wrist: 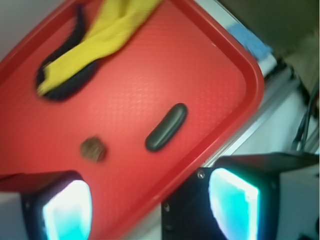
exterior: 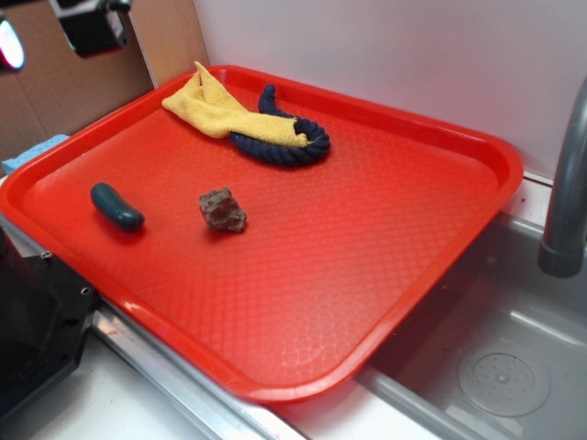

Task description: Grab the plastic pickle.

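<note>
My gripper should hold the plastic pickle by its long sides next, because the pickle is long between its rounded ends but narrow across.
The plastic pickle, glossy dark teal and slightly curved, lies on the left side of the red tray. In the wrist view the pickle lies well ahead of my gripper, near the tray's right rim. The gripper is open, its two glowing cyan pads far apart with nothing between them. It hangs high above the tray's near-left edge. In the exterior view only part of the gripper shows at the top left corner.
A brown rock-like chunk sits just right of the pickle. A navy rope ring lies at the back, half under a yellow cloth. A black robot base stands at the tray's left; a sink and grey faucet lie right.
</note>
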`<state>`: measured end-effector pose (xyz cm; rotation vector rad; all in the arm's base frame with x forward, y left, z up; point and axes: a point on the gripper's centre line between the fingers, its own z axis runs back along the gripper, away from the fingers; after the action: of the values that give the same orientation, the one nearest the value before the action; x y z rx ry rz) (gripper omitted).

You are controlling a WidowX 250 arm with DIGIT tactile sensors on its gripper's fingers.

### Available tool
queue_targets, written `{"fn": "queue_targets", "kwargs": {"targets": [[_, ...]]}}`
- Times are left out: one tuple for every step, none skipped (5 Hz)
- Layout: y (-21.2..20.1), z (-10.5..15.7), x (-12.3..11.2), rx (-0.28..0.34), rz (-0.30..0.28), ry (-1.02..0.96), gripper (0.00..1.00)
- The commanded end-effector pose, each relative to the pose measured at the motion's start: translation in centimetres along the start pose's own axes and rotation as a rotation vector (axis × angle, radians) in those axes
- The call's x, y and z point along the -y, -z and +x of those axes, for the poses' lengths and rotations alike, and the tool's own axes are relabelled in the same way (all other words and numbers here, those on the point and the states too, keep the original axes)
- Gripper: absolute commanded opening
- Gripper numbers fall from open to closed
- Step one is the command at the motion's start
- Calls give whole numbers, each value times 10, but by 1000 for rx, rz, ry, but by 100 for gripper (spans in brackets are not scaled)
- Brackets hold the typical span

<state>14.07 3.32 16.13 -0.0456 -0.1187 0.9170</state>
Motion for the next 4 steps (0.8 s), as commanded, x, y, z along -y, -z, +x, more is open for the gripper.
{"fn": "queue_targets", "kwargs": {"targets": [[45,22,-20,120,10,-393,100],[74,27,-29,152,48,-487,100],[101,27,-31,185,61,-511,100],[119,19,-25,200,83,-475,100]]}}
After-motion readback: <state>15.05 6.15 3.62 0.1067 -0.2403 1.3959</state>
